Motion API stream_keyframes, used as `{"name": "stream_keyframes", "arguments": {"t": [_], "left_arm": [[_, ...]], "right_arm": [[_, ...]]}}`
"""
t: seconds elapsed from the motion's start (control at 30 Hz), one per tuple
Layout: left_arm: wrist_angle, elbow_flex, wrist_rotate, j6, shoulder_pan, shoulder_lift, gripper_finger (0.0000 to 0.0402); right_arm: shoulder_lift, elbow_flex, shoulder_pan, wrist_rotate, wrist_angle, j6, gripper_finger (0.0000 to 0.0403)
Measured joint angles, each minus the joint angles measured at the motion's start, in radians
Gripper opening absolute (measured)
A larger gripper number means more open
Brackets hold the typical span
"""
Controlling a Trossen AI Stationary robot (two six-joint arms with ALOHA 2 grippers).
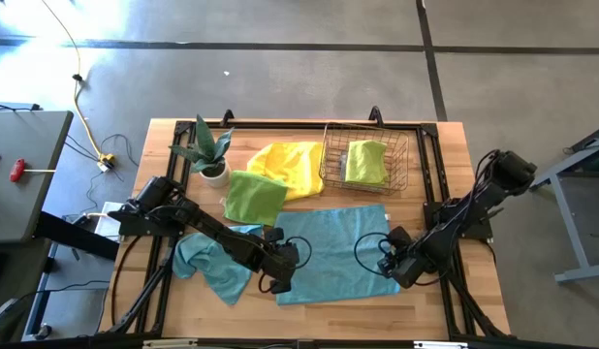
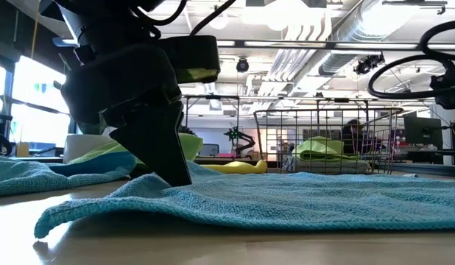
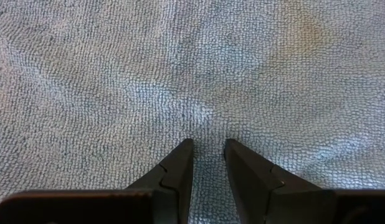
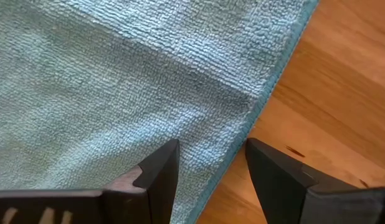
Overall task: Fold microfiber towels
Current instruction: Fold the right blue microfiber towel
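The right gripper's fingers are beside the teal towel's hem (image 4: 233,149), over cloth and bare wood. The gripper should close now, as that would hold the towel.
A teal towel (image 1: 333,250) lies spread flat in the table's middle. My left gripper (image 1: 280,281) is down on it near its near-left corner, part open. My right gripper (image 4: 211,163) stands open over the towel's near-right corner (image 1: 394,274). One of its fingers is over the cloth and the other over bare wood. A second teal towel (image 1: 210,264) lies crumpled at the left. A lime green towel (image 1: 253,197) and a yellow towel (image 1: 292,165) lie farther back. My left gripper has its two fingertips apart over the flat teal towel's top (image 3: 208,127), near the near-left corner. The fingers (image 2: 172,158) slant down onto it from above. The towel lies on the table, with creases running toward the tips.
A wire basket (image 1: 331,163) at the back right holds another lime green towel (image 1: 365,162). A potted plant (image 1: 210,153) stands at the back left. Bare wood (image 4: 342,93) shows to the right of the teal towel and along the near edge.
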Motion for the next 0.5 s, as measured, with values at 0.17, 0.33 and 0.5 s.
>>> {"name": "stream_keyframes", "arguments": {"t": [0.17, 0.33, 0.5], "left_arm": [[0.001, 0.000, -0.001, 0.000, 0.000, 0.000, 0.0085], [0.001, 0.000, -0.001, -0.006, 0.001, 0.000, 0.0085], [0.004, 0.000, -0.001, -0.016, 0.001, 0.000, 0.0085]], "right_arm": [[0.001, -0.001, 0.000, 0.007, 0.015, -0.019, 0.0170], [0.001, -0.002, 0.000, 0.005, 0.017, -0.019, 0.0135], [0.002, -0.002, 0.000, 0.002, 0.024, -0.019, 0.0100]]}}
